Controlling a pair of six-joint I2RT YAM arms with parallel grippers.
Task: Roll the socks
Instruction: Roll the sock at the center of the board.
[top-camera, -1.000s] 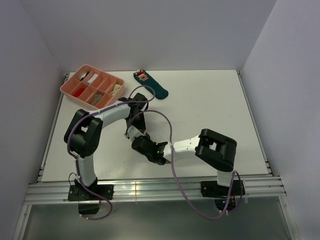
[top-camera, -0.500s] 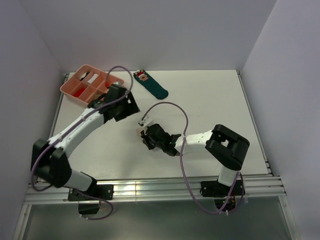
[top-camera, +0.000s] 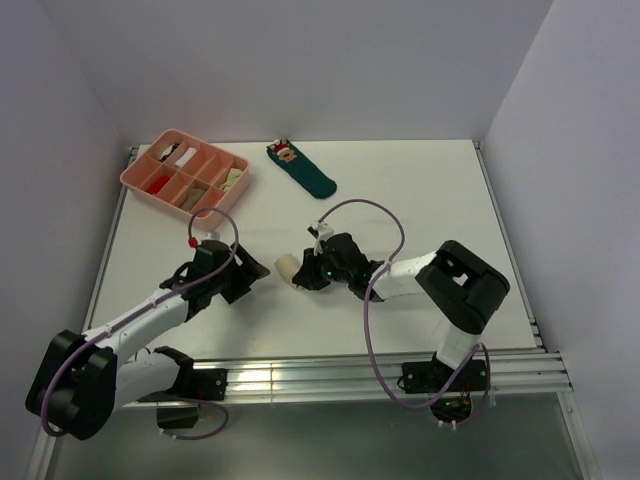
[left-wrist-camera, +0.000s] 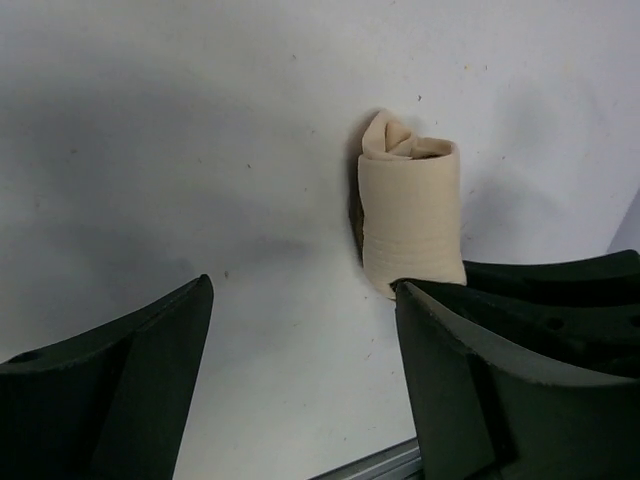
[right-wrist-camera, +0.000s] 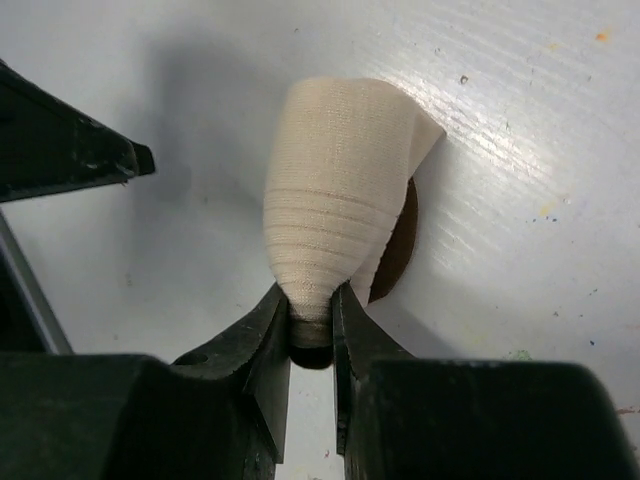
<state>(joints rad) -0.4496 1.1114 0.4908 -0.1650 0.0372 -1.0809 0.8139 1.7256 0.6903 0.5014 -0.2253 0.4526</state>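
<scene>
The left gripper should next grab the sock roll (top-camera: 288, 270) (left-wrist-camera: 411, 212) across its sides, with the folded end pointing away, so that it can lower the roll into the tray still rolled.
The socks (top-camera: 287, 268) are one tight roll lying on the white table, cream outside with a dark brown edge (right-wrist-camera: 398, 248) showing underneath. My right gripper (right-wrist-camera: 311, 298) is shut on one tapered end of the roll (right-wrist-camera: 335, 190), which points away from it. In the top view the right gripper (top-camera: 304, 276) sits just right of the roll. My left gripper (top-camera: 252, 272) is left of the roll, apart from it and open. In the left wrist view the roll (left-wrist-camera: 410, 225) lies beyond the right finger (left-wrist-camera: 500, 380), and only bare table lies within the left gripper (left-wrist-camera: 302, 290).
A pink divided tray (top-camera: 130, 180) with small items stands at the back left. A dark teal sock with a red-and-white figure (top-camera: 303, 170) lies at the back centre. The metal rail (top-camera: 300, 378) runs along the near table edge.
The left arm has swung from over the middle back to the near left and its jaws have opened. The right gripper has stayed at the roll, its fingertips barely moving.
</scene>
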